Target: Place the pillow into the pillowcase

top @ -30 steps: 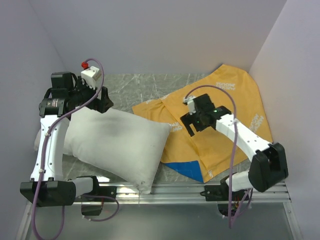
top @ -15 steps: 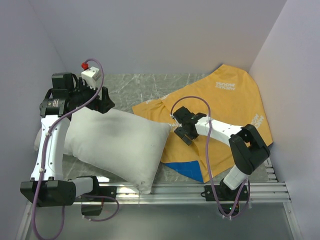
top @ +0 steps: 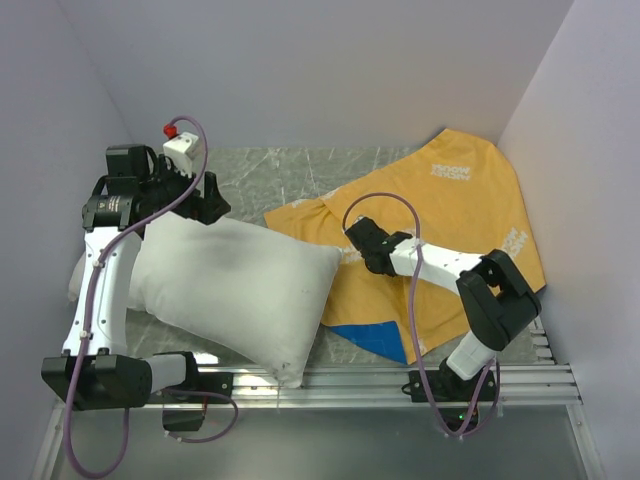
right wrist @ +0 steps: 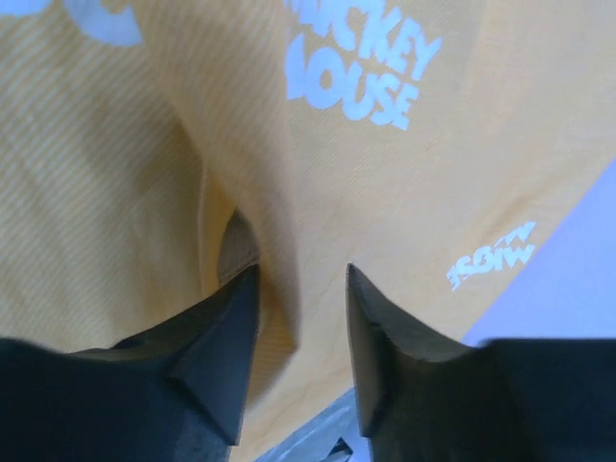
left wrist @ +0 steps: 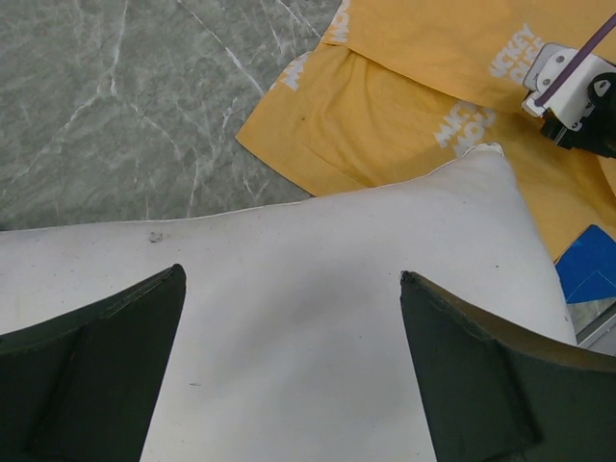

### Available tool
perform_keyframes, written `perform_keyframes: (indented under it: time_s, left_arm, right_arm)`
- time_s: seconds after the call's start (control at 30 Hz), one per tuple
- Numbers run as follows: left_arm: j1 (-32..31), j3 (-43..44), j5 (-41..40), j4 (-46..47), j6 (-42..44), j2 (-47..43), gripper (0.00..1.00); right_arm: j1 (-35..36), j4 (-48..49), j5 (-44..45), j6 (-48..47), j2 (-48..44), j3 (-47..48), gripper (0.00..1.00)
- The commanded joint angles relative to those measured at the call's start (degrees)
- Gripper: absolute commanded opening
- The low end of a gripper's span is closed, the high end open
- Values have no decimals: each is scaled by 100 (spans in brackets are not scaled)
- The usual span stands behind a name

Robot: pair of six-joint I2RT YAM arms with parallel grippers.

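I need to grab the pillow by its upper side, near the end beside the pillowcase, with my left gripper next. The pillow's other end then stays free to follow inside.
The white pillow (top: 235,285) lies on the left of the table, and it fills the lower part of the left wrist view (left wrist: 318,318). My left gripper (top: 200,205) hovers over its far edge, jaws wide open with nothing between them (left wrist: 289,274). The orange-yellow pillowcase (top: 450,200) is spread on the right, a blue corner (top: 375,340) showing at its near edge. My right gripper (top: 362,243) is pressed down on the pillowcase's left part beside the pillow's corner. Its jaws (right wrist: 301,269) are half closed astride a raised fold of the orange fabric (right wrist: 385,173), a gap still showing between them.
Grey marbled tabletop (top: 290,175) shows behind the pillow. A metal rail (top: 380,378) runs along the near edge. Pale walls close in on the left, back and right; the pillowcase's far right edge rides up the right wall (top: 560,150).
The right arm reached left and lowered onto the pillowcase near the pillow's corner, and its jaws have narrowed around a fold. The left arm and the pillow have stayed put.
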Motion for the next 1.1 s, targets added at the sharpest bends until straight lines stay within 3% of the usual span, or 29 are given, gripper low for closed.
perform_keyframes:
  time_s: [0.0,0.17,0.2,0.33,0.37,0.43,0.53,0.7,0.8,0.9,1.07]
  left_arm:
    - [-28,26,57,266,-22,10,99]
    - [-20,236,310,-136,575,141,99]
    - [-28,350,398,-268,767,211,99]
    - [-177,851,759,-1093,2208,484,99]
    - [-239,1026,795,-1801,2559,598,99]
    - [-887,1431,681,-2429,3456,932,99]
    - [-1758,1302,444,-3126,4456,1100,99]
    - [-3074,257,-109,-2907,5119,767,99]
    - [-3815,-436,-759,-2539,5016,564,99]
    - [-4254,-1306,-1392,-1818,4997,336,99]
    - [-4317,-2144,-1604,-1308,5190,221,99]
  right_arm:
    - [-97,258,240,-63,-202,229,38]
    - [-589,-162,-557,51,-27,633,16]
    - [-695,-277,-734,129,-18,834,0]
    - [-1266,-901,-2253,271,-272,1310,0]
    - [-1406,-1041,-2448,314,-360,1389,0]
    - [-1460,-1191,-3054,254,-579,1416,0]
    - [-1460,-1253,-3502,201,-826,1302,0]
    - [-1469,-1368,-3899,367,-905,1258,0]
    - [-1469,-1499,-4023,464,-853,1355,0]
    - [-1478,-1544,-4146,543,-835,1408,0]
    - [-1478,-1473,-4137,666,-984,1399,0]
